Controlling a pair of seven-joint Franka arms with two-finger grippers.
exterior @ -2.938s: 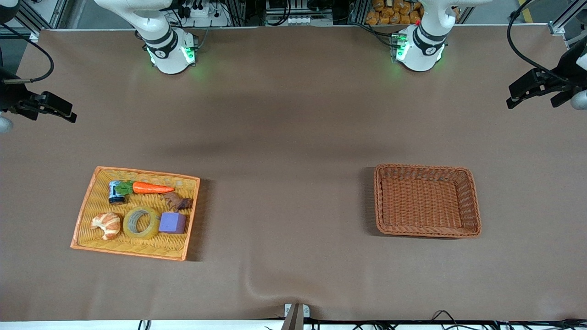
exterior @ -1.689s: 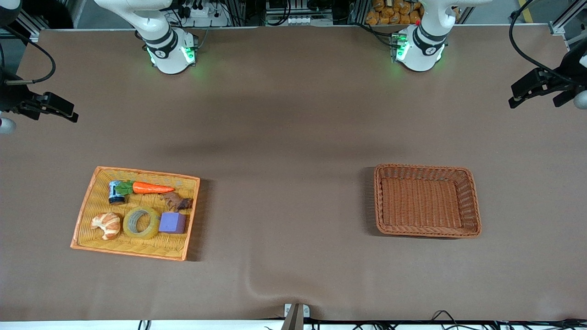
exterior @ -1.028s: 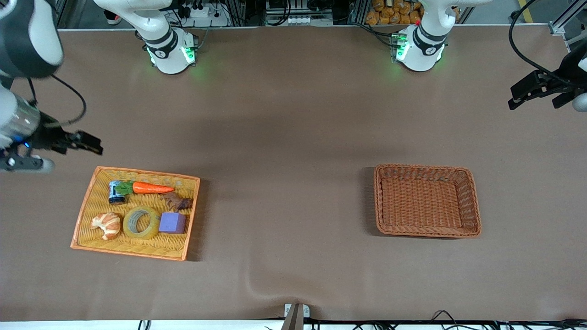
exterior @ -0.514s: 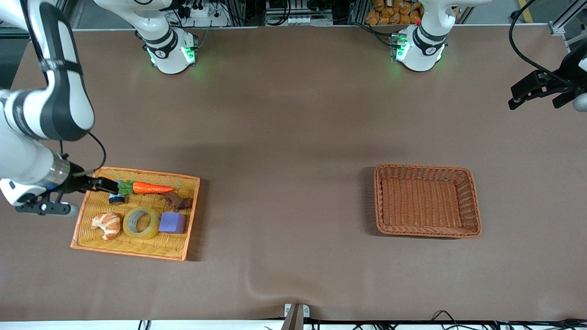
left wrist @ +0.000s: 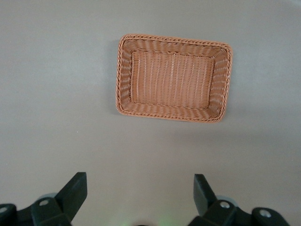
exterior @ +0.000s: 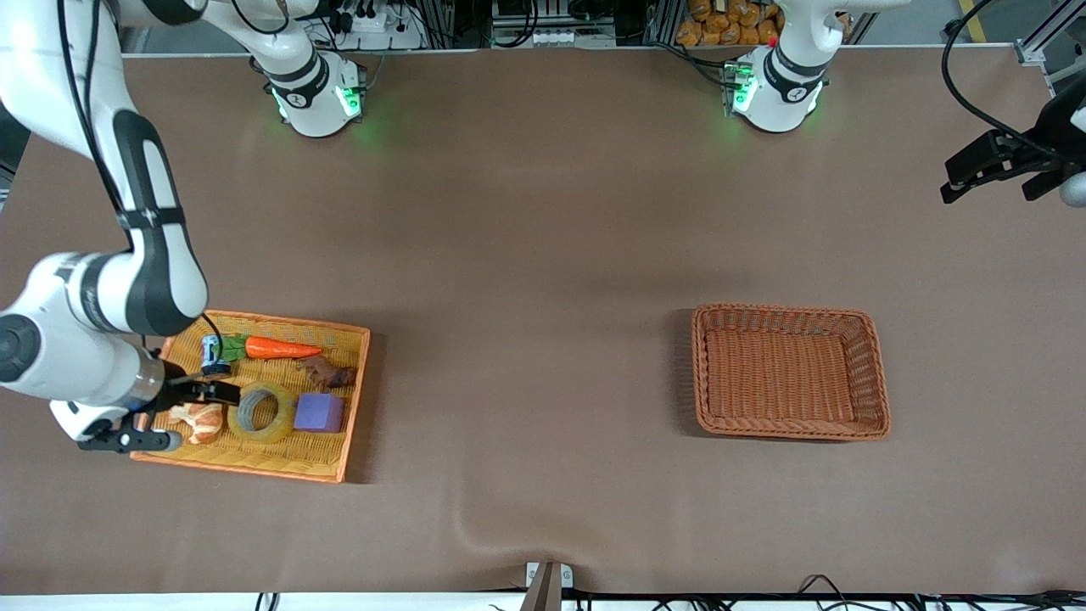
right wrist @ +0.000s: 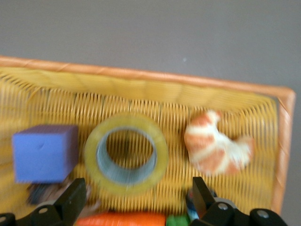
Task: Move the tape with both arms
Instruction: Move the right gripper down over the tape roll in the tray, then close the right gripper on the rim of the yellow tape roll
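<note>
My right gripper grabs the tape by its ring side (exterior: 238, 418) (right wrist: 160, 153) next, to pass the tape over to my left gripper.
The tape (exterior: 262, 435), a translucent yellowish ring, lies flat in the yellow tray (exterior: 246, 467) between a croissant (exterior: 202, 420) and a purple cube (exterior: 320, 412). My right gripper (exterior: 210, 393) is open and empty, low over the tray between the croissant and the tape. In the right wrist view the tape (right wrist: 126, 121) lies just ahead of the open right gripper (right wrist: 138, 188). My left gripper (exterior: 976, 165) waits high over the left arm's end of the table, open and empty. The left wrist view shows the left gripper (left wrist: 139, 182) wide open.
The tray also holds a carrot (exterior: 280, 348), a blue can (exterior: 214, 356) and a brown figure (exterior: 327, 373). An empty brown wicker basket (exterior: 789, 311) stands toward the left arm's end; it also shows in the left wrist view (left wrist: 174, 40). The tray's orange rim (right wrist: 141, 74) stands up.
My right arm has swung in from the table's edge and come down over the tray, ending beside the tape. The left gripper has barely moved. Nothing in the tray has shifted.
</note>
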